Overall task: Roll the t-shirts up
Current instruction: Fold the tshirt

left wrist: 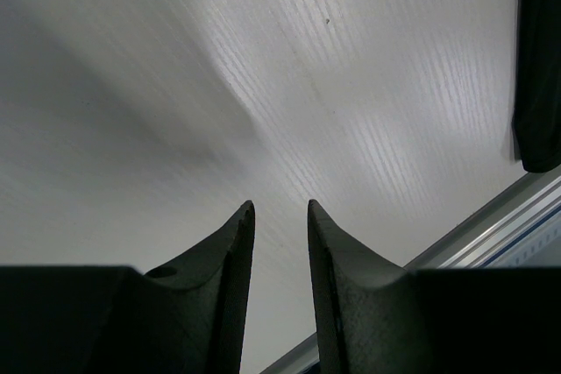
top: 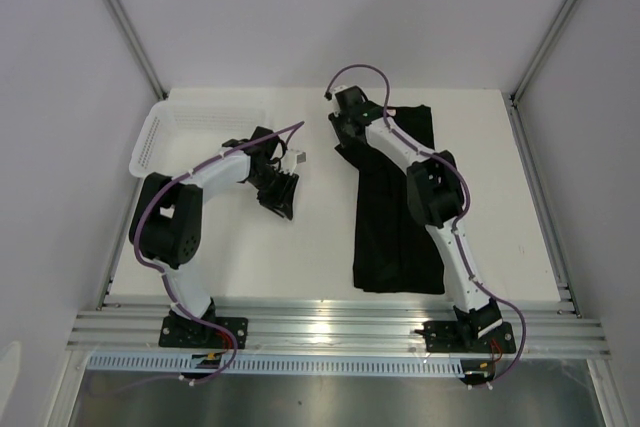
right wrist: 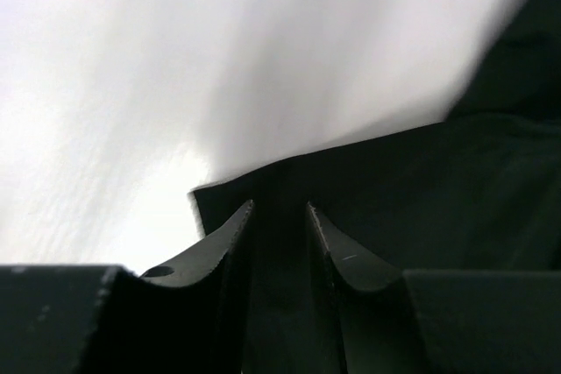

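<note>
I need to fold a corner inward for rolling, so next I should grab the black t-shirt (top: 385, 237) with my right gripper by the corner jutting out past the t-shirt's side (top: 344, 148).
The black t-shirt (top: 385, 237) lies folded into a long narrow strip on the right half of the white table, running from the far edge toward the front. My right gripper (top: 344, 139) is at the strip's far left part. In the right wrist view its jaws (right wrist: 279, 208) stand apart just over a corner of the black cloth (right wrist: 421, 181), which fills the space between them, with bare white table beyond. My left gripper (top: 280, 199) hovers over bare table left of the shirt, open with nothing in it (left wrist: 280, 208). The shirt's edge (left wrist: 539, 67) shows at the far right of the left wrist view.
A white mesh basket (top: 175, 132) stands at the table's far left corner, behind the left arm. Aluminium rails (top: 330, 327) run along the table's front edge, also seen in the left wrist view (left wrist: 491, 225). Grey walls enclose the table on three sides.
</note>
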